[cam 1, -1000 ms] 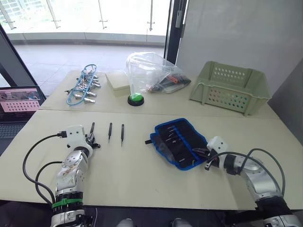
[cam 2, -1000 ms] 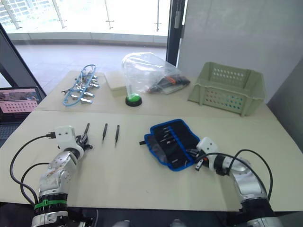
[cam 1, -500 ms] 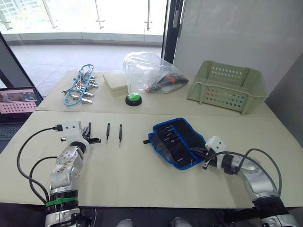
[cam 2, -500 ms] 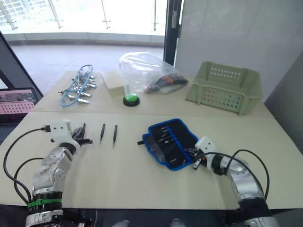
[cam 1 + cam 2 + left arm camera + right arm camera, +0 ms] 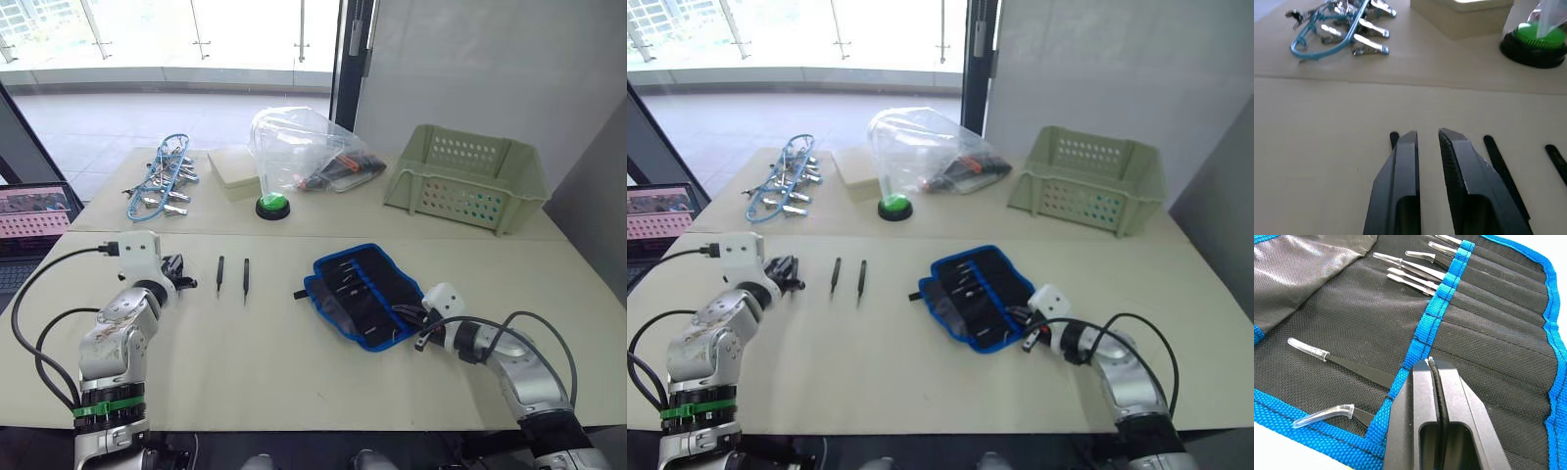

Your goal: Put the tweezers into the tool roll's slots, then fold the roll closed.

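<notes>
I should next grab the tweezer by its capped tip (image 5: 245,300) with my left gripper. Its black handle then stays free to enter a slot of the tool roll (image 5: 361,291).
The tool roll (image 5: 361,291) lies open right of the table's centre, black with blue edging. Several tweezers (image 5: 1409,265) with clear tip caps sit in its slots (image 5: 1488,308). My right gripper (image 5: 1431,364) hangs over the roll's near right corner (image 5: 415,317), shut on nothing. Two loose black tweezers (image 5: 219,273) (image 5: 246,276) lie side by side on the table to the left. My left gripper (image 5: 1427,137) stands open by a narrow gap just left of them (image 5: 179,277). The tip of a third tweezer (image 5: 1394,138) peeks out beside its finger.
At the back stand a pale green basket (image 5: 460,176), a clear plastic bag (image 5: 304,147), a green button (image 5: 273,204), a beige box (image 5: 235,168) and silver clips on blue cord (image 5: 162,184). A laptop (image 5: 34,211) sits off the table's left edge.
The head camera has shifted. My left gripper has risen over the third tweezer. The right gripper has stayed at the roll's near corner.
</notes>
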